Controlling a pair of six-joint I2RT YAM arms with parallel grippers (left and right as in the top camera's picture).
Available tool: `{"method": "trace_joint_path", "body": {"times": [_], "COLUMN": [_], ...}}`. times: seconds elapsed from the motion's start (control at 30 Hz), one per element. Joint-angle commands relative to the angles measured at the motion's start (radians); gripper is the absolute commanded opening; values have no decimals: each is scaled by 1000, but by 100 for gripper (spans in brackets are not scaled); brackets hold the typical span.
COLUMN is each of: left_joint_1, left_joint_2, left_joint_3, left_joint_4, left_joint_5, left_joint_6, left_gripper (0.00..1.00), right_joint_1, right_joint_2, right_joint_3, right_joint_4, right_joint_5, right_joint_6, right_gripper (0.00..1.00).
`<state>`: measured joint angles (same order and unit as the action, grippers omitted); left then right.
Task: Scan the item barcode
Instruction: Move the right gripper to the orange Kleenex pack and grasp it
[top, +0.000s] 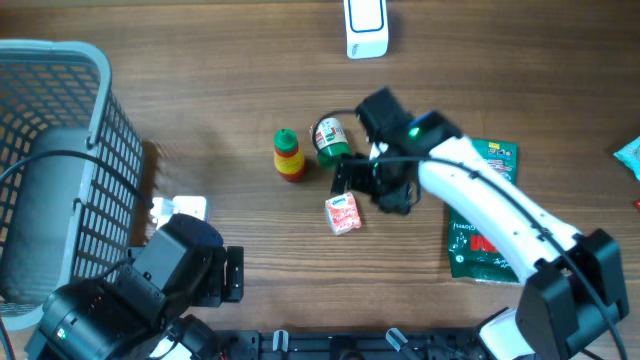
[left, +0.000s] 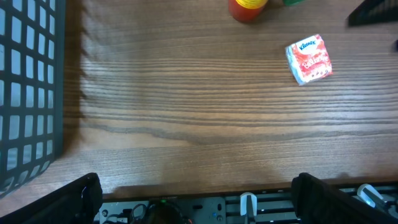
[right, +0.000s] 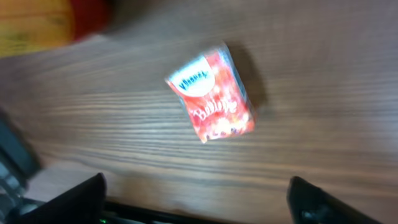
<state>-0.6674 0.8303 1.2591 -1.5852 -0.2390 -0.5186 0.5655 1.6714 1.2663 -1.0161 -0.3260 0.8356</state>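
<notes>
I should grab the Kleenex tissue pack by its red end with my right gripper next, away from the logo (top: 346, 222) (right: 223, 119). The barcode will then stay uncovered to scan.
A small red-and-white Kleenex tissue pack (top: 343, 213) (left: 308, 59) (right: 212, 93) lies flat on the wooden table. My right gripper (top: 368, 188) (right: 199, 199) hovers just above and beside it, open wide, nothing between its fingers (right: 74, 199). The right wrist view is blurred. A white barcode scanner (top: 365, 28) stands at the table's far edge. My left gripper (top: 230, 273) (left: 202, 199) waits open and empty at the near left, well away from the pack.
A red-and-yellow bottle (top: 289, 155) (left: 247, 7) stands and a green-and-white can (top: 330, 140) lies on its side just beyond the pack. A green packet (top: 485, 210) lies under my right arm. A grey plastic basket (top: 55, 150) (left: 28, 87) fills the left side.
</notes>
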Motion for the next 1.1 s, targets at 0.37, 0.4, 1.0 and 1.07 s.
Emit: {"method": "trace_joint_path", "body": {"times": [0.37,0.4,1.0,1.07], "left_joint_1": [-3,-3,-3,-3], "left_joint_2": [-4,-4,-4,-4], "left_joint_3": [-3,-3,-3,-3], "left_joint_4": [3,3,3,3], "left_joint_5": [-9,-9,-9,-9], "left_joint_6": [-17,-17,-18,-17], "left_gripper": [100,100,100,100], "right_joint_1": [121,122,101,78], "right_joint_2": [32,33,105,44], "right_joint_3": [-298,-306,-317,-311], "right_joint_4": [367,381,520,537], "right_joint_5": [-10,-6,169,171], "right_joint_6": [766,770,342,93], "right_gripper": [70,70,4,4]}}
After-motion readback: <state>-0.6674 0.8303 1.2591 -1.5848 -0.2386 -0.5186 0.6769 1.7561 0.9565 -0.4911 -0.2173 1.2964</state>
